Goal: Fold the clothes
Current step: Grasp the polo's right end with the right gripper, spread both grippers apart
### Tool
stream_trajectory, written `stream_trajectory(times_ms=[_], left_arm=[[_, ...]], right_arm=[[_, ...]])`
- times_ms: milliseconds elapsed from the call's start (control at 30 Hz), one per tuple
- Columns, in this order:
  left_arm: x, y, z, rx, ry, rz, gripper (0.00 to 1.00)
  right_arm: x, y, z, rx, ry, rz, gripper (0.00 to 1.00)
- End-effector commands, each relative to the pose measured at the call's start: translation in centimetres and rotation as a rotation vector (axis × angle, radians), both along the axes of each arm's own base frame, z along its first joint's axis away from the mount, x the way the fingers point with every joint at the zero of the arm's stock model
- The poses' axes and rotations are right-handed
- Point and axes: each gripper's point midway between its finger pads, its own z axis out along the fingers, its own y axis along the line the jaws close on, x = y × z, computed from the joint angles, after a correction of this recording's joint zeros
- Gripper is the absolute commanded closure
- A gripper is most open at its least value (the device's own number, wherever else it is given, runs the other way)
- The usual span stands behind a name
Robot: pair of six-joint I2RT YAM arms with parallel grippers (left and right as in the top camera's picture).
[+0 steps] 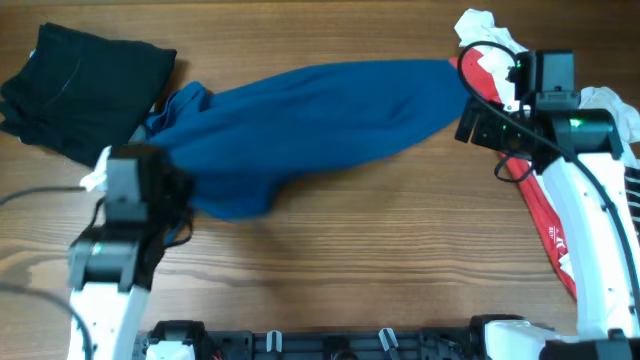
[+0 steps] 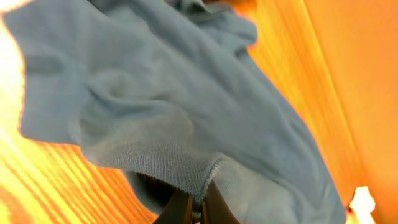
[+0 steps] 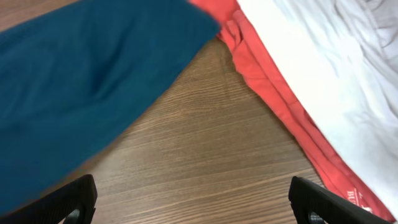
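My right gripper will next take hold of the blue shirt by its end corner [image 1: 461,94] [image 3: 209,28] near the red garment, opposite my left gripper, to fold the shirt.
The clothes lie on a wooden table. A large deep-blue shirt [image 1: 320,110] stretches across the middle, bunched at its left end. My left gripper [image 1: 178,195] is shut on a ribbed hem of this blue shirt [image 2: 186,118]; in the left wrist view its jaws [image 2: 198,210] pinch the seam, and the cloth hangs lifted over the wood. At the shirt's right end my right gripper [image 1: 472,128] stands wide open. Its fingertips [image 3: 74,199] frame bare wood, with the blue shirt [image 3: 87,81] to their left. A red garment [image 1: 540,210] and a white garment [image 3: 323,68] lie at the right.
A folded black garment [image 1: 80,80] sits at the back left corner. More white cloth [image 1: 482,25] is bunched at the back right. The red garment [image 3: 273,93] runs diagonally beside the right arm. The table's near half [image 1: 350,270] is bare wood.
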Motion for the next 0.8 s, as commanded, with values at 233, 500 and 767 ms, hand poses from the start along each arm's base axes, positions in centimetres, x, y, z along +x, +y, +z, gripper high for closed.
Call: stream_trajectory(times_ms=[233, 500, 767], left_arm=[[-1.8, 2.7, -0.5, 0.063, 0.069, 0.051, 0.96], [-1.8, 3.3, -0.8, 0.077, 0.084, 0.071, 0.96], [-1.8, 3.3, -0.8, 0.077, 0.084, 0.071, 0.96]], right_arm=[[2.9, 0.8, -8.7, 0.028, 0.204, 0.048, 0.00], [4.6, 1.3, -15.8, 0.134, 0.305, 0.035, 0.00], [7.5, 2.3, -17.7, 0.217, 0.230, 0.032, 0.00]])
